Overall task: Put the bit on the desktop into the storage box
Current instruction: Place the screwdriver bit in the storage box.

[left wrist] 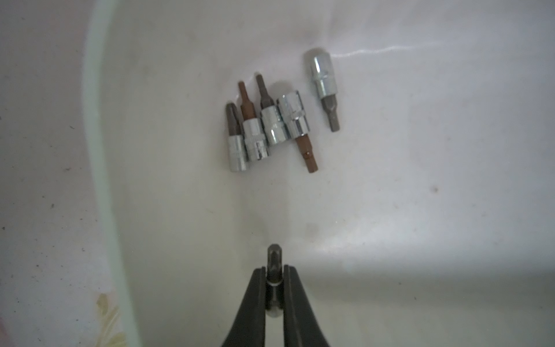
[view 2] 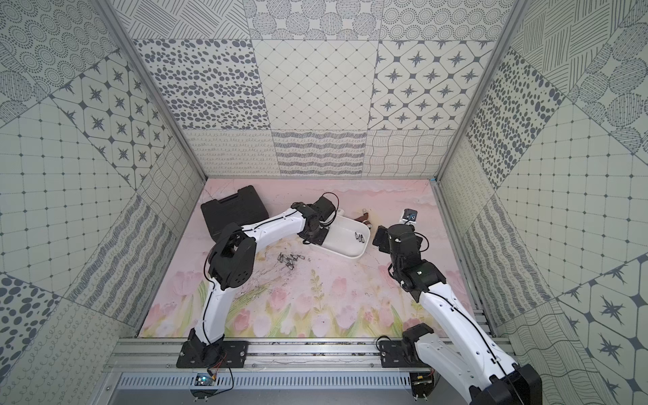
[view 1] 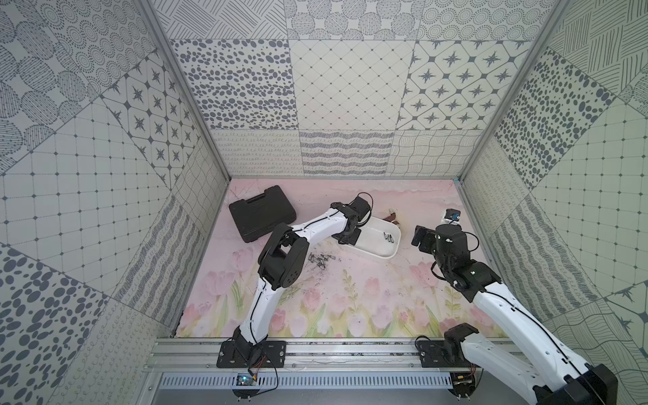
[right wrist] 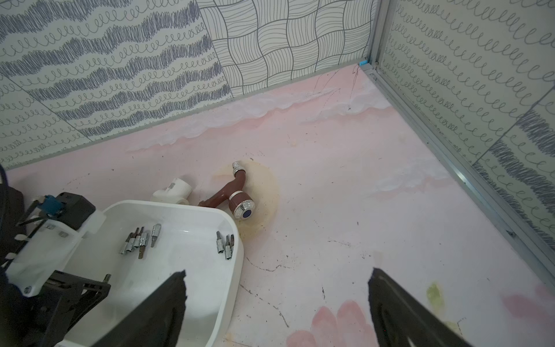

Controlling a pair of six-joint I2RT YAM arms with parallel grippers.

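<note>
The small dark bit is above an empty part of the storage box's flat bottom and would land in the storage box, so the left gripper should open now.
My left gripper [left wrist: 274, 269] is shut on a small dark bit [left wrist: 274, 255] and hovers over the floor of the white storage box [left wrist: 96, 150]. Several chrome-collared bits [left wrist: 270, 126] lie together in the box ahead of it. In both top views the box [view 1: 377, 258] [view 2: 350, 255] sits mid-back on the tulip desktop [view 1: 350, 298]. A cluster of loose bits [view 1: 321, 261] [view 2: 289, 260] lies on the desktop in front of the box's left end. My right gripper [right wrist: 276, 300] is open and empty, just right of the box's rim [right wrist: 237, 270].
A black tool case [view 1: 261, 214] lies at the back left. Behind the box lie a brown faucet [right wrist: 237, 195] and a white pipe elbow [right wrist: 174, 192]. Patterned walls close three sides, and a metal rail [view 1: 333, 354] runs along the front.
</note>
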